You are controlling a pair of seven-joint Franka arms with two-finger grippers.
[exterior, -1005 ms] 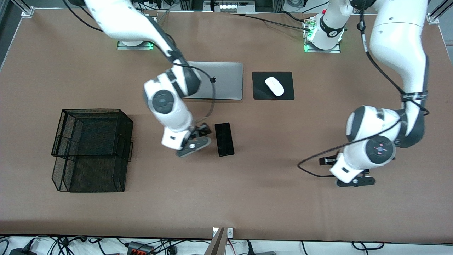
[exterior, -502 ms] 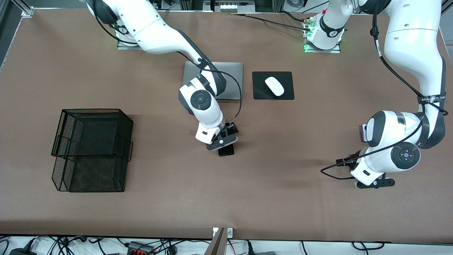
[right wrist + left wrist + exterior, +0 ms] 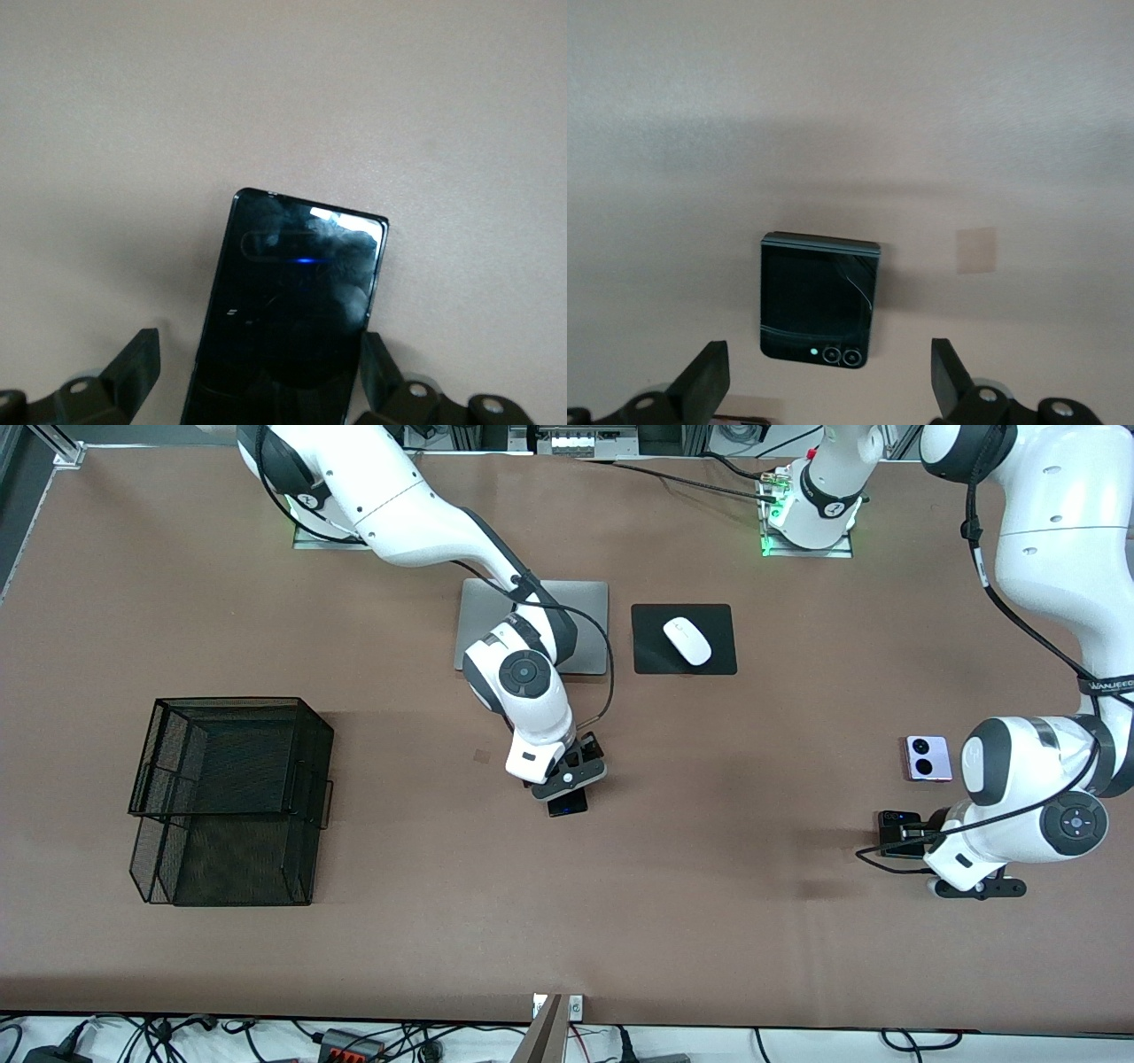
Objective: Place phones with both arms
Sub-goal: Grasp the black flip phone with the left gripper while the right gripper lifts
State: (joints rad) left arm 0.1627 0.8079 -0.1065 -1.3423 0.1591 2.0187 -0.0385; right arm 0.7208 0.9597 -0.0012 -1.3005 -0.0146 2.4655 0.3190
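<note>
I should next grab the black flip phone by its side edges with my left gripper and leave its hinge end (image 3: 821,242) free, so that I can place the phone.
The long slim black phone (image 3: 568,806) lies mid-table, mostly covered by my right gripper (image 3: 568,772). In the right wrist view this phone (image 3: 292,310) runs between the open fingers (image 3: 133,367), and the right gripper (image 3: 255,372) straddles it. The black flip phone (image 3: 890,820) lies toward the left arm's end of the table. My left gripper (image 3: 914,840) hovers beside it. Seen from the left wrist, that flip phone (image 3: 819,299) sits just ahead of the open left gripper (image 3: 824,390), with its fingertips (image 3: 950,376) apart from it. The lilac-white flip phone (image 3: 928,758) lies farther from the front camera.
A silver laptop (image 3: 586,629) lies under the right arm. Beside it a white mouse (image 3: 687,640) rests on a black pad (image 3: 651,654). A black mesh tray stack (image 3: 230,797) stands toward the right arm's end.
My right gripper swung over the long black phone and now covers most of it. My left arm shifted outward, uncovering the lilac-white and black flip phones. Both grippers stayed open.
</note>
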